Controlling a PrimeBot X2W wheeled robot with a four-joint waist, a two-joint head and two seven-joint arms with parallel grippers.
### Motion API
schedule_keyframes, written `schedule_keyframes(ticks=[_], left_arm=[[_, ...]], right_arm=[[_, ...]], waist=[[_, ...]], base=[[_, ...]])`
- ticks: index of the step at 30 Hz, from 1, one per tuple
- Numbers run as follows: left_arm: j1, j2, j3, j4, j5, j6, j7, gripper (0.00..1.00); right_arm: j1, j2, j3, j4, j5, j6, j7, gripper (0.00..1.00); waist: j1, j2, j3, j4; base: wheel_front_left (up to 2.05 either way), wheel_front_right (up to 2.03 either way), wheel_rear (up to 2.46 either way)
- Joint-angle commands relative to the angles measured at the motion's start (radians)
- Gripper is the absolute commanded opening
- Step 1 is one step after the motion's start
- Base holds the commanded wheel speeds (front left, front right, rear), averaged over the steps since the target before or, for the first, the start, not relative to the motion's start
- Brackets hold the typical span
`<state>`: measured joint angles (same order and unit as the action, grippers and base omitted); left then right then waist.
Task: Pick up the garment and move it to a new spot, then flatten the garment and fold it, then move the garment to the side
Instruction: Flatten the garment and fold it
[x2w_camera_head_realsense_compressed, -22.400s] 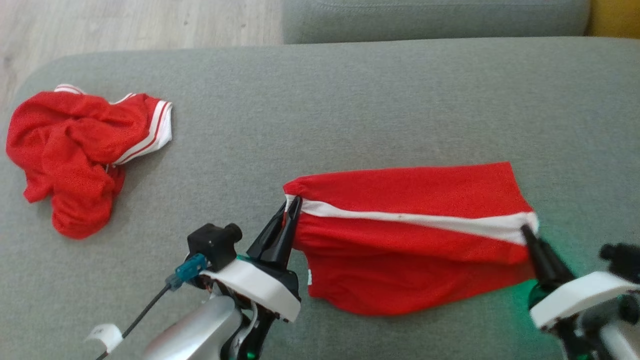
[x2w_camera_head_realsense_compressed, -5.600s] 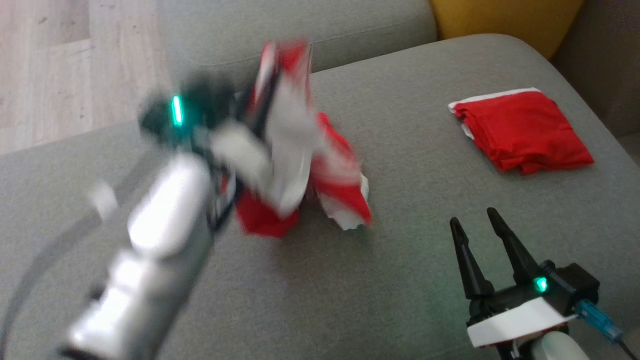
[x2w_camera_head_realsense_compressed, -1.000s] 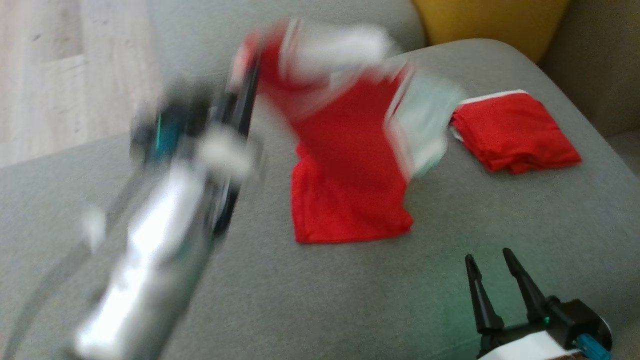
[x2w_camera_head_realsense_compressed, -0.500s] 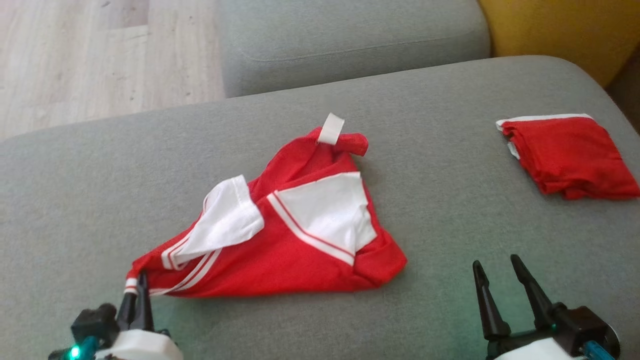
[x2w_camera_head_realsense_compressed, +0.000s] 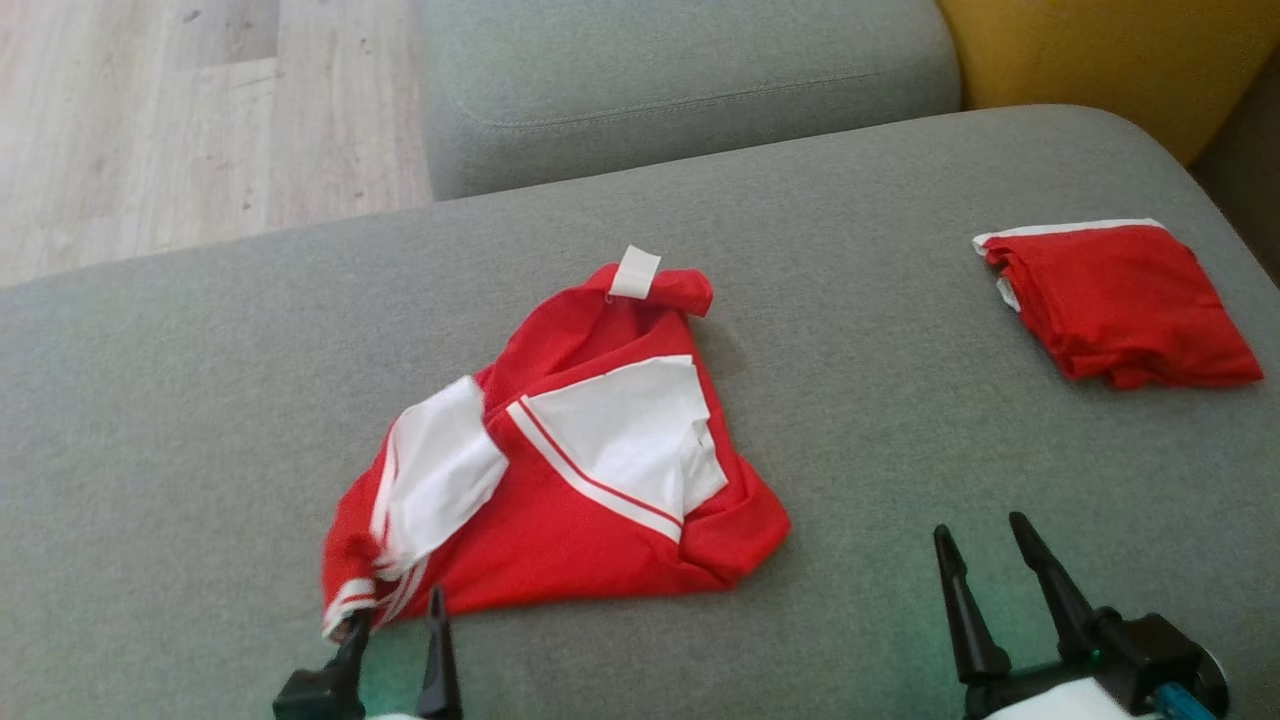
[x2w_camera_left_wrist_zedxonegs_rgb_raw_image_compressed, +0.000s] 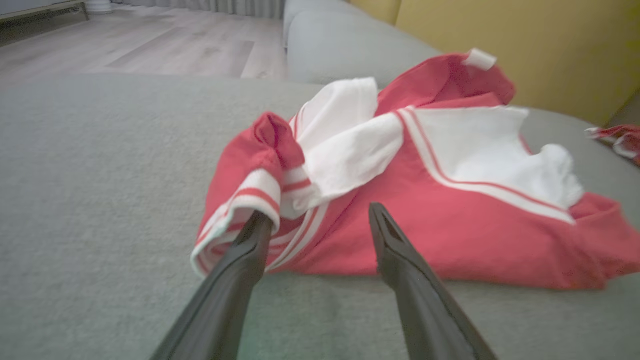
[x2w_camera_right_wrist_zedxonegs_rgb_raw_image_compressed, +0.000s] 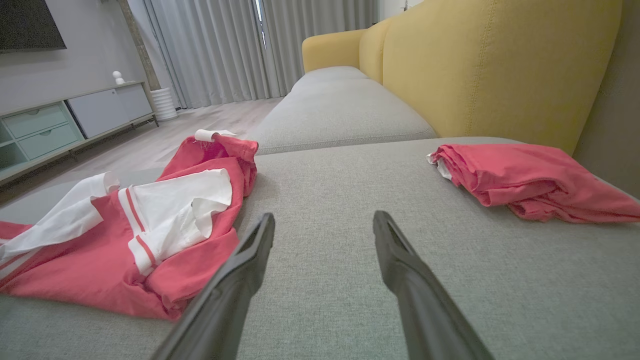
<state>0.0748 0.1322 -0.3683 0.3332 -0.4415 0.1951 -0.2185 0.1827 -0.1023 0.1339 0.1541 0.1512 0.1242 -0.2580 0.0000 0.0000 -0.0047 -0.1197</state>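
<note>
The striped collar (x2w_camera_head_realsense_compressed: 350, 599) of the garment stands up in an open fold while the red mesh (x2w_camera_head_realsense_compressed: 564, 558) lies flat, so the left gripper should grab the garment by that collar next.
The garment (x2w_camera_head_realsense_compressed: 560, 480), red mesh with white panels and striped hems, lies crumpled on the grey sofa seat (x2w_camera_head_realsense_compressed: 200, 400). My left gripper (x2w_camera_head_realsense_compressed: 397, 610) stands open at its near-left corner. In the left wrist view the garment (x2w_camera_left_wrist_zedxonegs_rgb_raw_image_compressed: 450, 210) spreads ahead of the left gripper (x2w_camera_left_wrist_zedxonegs_rgb_raw_image_compressed: 318, 215), and the striped hem (x2w_camera_left_wrist_zedxonegs_rgb_raw_image_compressed: 250, 200) drapes against the tip of the left finger while the right finger is free. My right gripper (x2w_camera_head_realsense_compressed: 981, 530) is open and holds nothing, low to the right of the garment. The right wrist view has the garment (x2w_camera_right_wrist_zedxonegs_rgb_raw_image_compressed: 100, 260) left of the right gripper (x2w_camera_right_wrist_zedxonegs_rgb_raw_image_compressed: 325, 219).
A folded red garment (x2w_camera_head_realsense_compressed: 1115, 300) lies at the seat's far right, also seen as the folded piece (x2w_camera_right_wrist_zedxonegs_rgb_raw_image_compressed: 525, 180). Behind are a second grey cushion (x2w_camera_head_realsense_compressed: 680, 80) and a yellow backrest (x2w_camera_head_realsense_compressed: 1100, 50). Wooden floor (x2w_camera_head_realsense_compressed: 180, 100) lies beyond the seat's left edge.
My left gripper has opened and let go of the garment's striped corner, which slumped back onto the heap. A second ago the garment was swinging in the air. The right gripper has opened and moved up.
</note>
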Motion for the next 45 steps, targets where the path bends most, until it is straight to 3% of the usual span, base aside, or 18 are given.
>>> schedule_keyframes(ticks=[1, 6, 15, 20, 21, 25, 28, 31, 38, 45], left_arm=[[-0.036, 0.005, 0.03, -0.012, 0.003, 0.017, 0.005, 1.0], [-0.065, -0.005, 0.022, 0.063, 0.007, 0.024, 0.006, 1.0], [-0.208, 0.001, -0.004, 0.267, 0.036, -0.007, -0.002, 1.0], [-0.278, 0.001, -0.029, 0.382, 0.043, -0.057, -0.006, 1.0], [-0.291, 0.0, -0.035, 0.396, 0.043, -0.076, -0.009, 0.0], [-0.346, -0.008, -0.066, 0.402, 0.053, -0.149, -0.026, 0.0], [-0.413, -0.021, -0.109, 0.35, 0.074, -0.222, -0.033, 0.0], [-0.505, -0.025, -0.151, 0.289, 0.105, -0.265, -0.031, 0.0], [-0.749, -0.037, -0.203, 0.176, 0.106, -0.313, 0.03, 0.0], [-1.047, -0.061, -0.225, 0.127, -0.01, -0.325, 0.034, 0.0]], right_arm=[[-0.033, -0.012, 0.028, -0.026, 0.003, 0.007, -0.004, 1.0], [-0.037, -0.013, 0.028, -0.028, 0.008, 0.007, -0.004, 1.0], [-0.05, -0.024, 0.048, -0.026, 0.015, 0.007, -0.004, 1.0], [-0.061, -0.032, 0.06, -0.024, 0.021, 0.007, -0.004, 1.0], [-0.063, -0.033, 0.061, -0.022, 0.022, 0.007, -0.004, 1.0], [-0.067, -0.03, 0.061, -0.014, 0.022, 0.007, -0.004, 1.0], [-0.069, -0.025, 0.06, -0.012, 0.021, 0.007, -0.004, 1.0], [-0.073, -0.018, 0.067, -0.009, 0.02, 0.007, -0.004, 1.0], [-0.082, -0.006, 0.082, -0.004, 0.02, 0.007, -0.004, 1.0], [-0.075, -0.004, 0.091, -0.001, 0.022, 0.007, -0.004, 1.0]], waist=[[0.0, 0.0, 0.001, -0.008], [0.0, 0.0, 0.008, -0.017], [0.0, 0.0, 0.027, -0.031], [0.0, 0.0, 0.037, -0.046], [0.0, 0.0, 0.037, -0.049], [0.0, 0.0, 0.026, -0.063], [0.0, 0.0, 0.015, -0.072], [0.0, 0.0, 0.002, -0.09], [0.0, 0.0, -0.012, -0.144], [0.0, 0.0, -0.021, -0.187]], base=[[0.0, 0.0, 0.0], [0.0, 0.0, 0.0], [0.0, 0.0, 0.0], [0.0, 0.0, 0.0], [0.0, 0.0, 0.0], [0.0, 0.0, 0.0], [0.0, 0.0, 0.0], [0.0, 0.0, 0.0], [0.0, 0.0, 0.0], [0.0, 0.0, 0.0]])
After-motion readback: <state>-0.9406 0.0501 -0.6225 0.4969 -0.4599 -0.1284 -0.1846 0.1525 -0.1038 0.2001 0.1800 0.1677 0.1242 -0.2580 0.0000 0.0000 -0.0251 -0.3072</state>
